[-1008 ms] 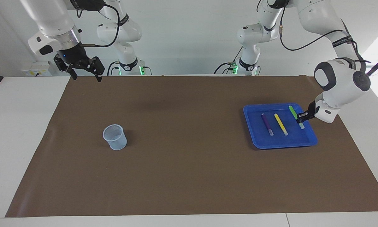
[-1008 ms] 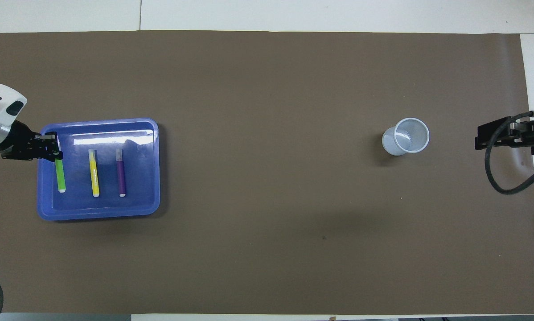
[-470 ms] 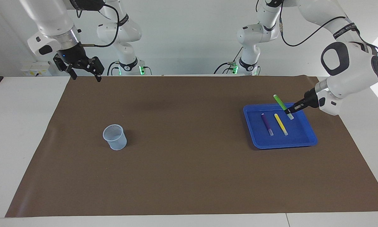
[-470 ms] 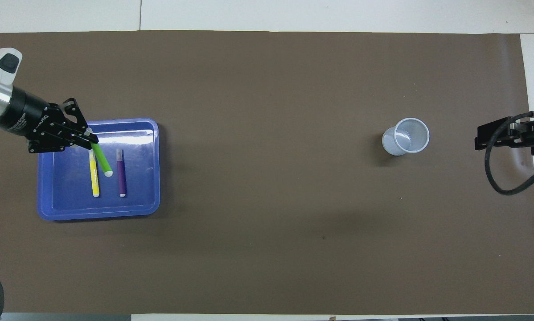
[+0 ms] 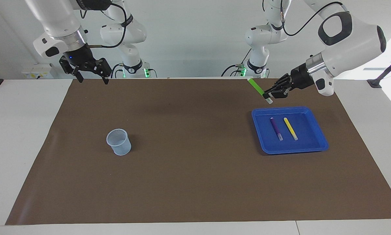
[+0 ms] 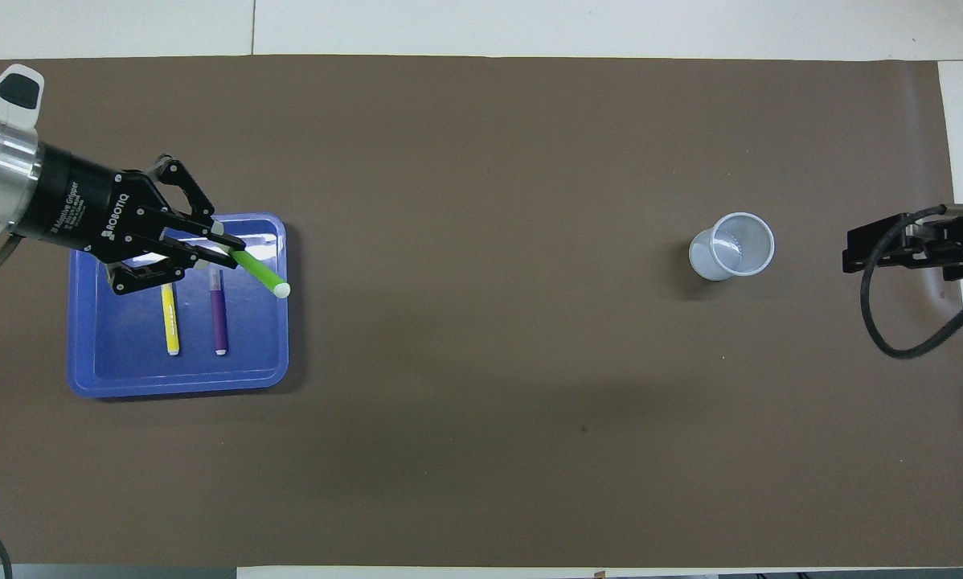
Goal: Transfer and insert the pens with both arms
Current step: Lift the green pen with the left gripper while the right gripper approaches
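My left gripper's fingers already cover one end of the green pen, so my right gripper should next grab its loose, jutting end (image 6: 272, 281).
My left gripper (image 5: 266, 95) is shut on the green pen (image 5: 257, 87) near its whitish end and holds it tilted in the air above the blue tray (image 5: 293, 150). From overhead the green pen (image 6: 260, 273) sticks out of the left gripper (image 6: 228, 251) toward the table's middle. The purple pen (image 5: 275, 128) and yellow pen (image 5: 290, 128) lie side by side in the tray (image 6: 88, 378). My right gripper (image 5: 93, 80) hangs open and holding nothing, over the mat's edge at the right arm's end.
A small translucent cup (image 5: 118, 142) stands upright on the brown mat toward the right arm's end, also seen from above as the cup (image 6: 732, 245). The white lower parts of my own two arms (image 5: 130, 42), with green lights at their bases, stand at the robots' edge of the table.
The left gripper has lifted the green pen out of the tray, risen and swung toward the table's middle. The right arm has barely shifted.
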### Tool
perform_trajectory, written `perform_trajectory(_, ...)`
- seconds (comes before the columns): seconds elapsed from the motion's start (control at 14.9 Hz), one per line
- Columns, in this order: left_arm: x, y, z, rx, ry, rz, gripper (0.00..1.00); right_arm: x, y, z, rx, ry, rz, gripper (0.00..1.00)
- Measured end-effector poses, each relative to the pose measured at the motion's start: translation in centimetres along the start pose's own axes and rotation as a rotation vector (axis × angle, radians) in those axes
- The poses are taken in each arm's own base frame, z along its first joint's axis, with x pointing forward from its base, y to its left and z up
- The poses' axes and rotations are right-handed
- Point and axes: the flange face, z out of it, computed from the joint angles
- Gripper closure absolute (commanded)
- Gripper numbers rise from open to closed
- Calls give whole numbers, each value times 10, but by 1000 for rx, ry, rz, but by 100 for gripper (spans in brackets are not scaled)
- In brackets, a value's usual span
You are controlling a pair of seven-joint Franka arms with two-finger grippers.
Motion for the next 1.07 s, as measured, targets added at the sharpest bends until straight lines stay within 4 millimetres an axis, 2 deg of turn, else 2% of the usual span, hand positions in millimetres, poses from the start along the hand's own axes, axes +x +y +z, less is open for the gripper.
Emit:
perform_trajectory(0.2, -25, 10, 21, -28, -122, -135, 100, -1, -21, -4, 127, 11, -21, 0)
perform_trajectory(0.47, -34, 3, 46, -72, -264, -211, 100, 3, -40, -15, 314, 44, 44, 0)
perform_trajectory(0.6, -47, -1, 65, -81, -276, -256, 100, 1, -55, -19, 379, 34, 60, 0)
perform_trajectory(0.87, -82, 5, 105, -148, -281, -374, 100, -11, -116, -25, 453, 31, 121, 0)
perform_trajectory(1.07, -96, 2, 130, -198, -309, -425, 100, -21, -169, -21, 475, 33, 150, 0)
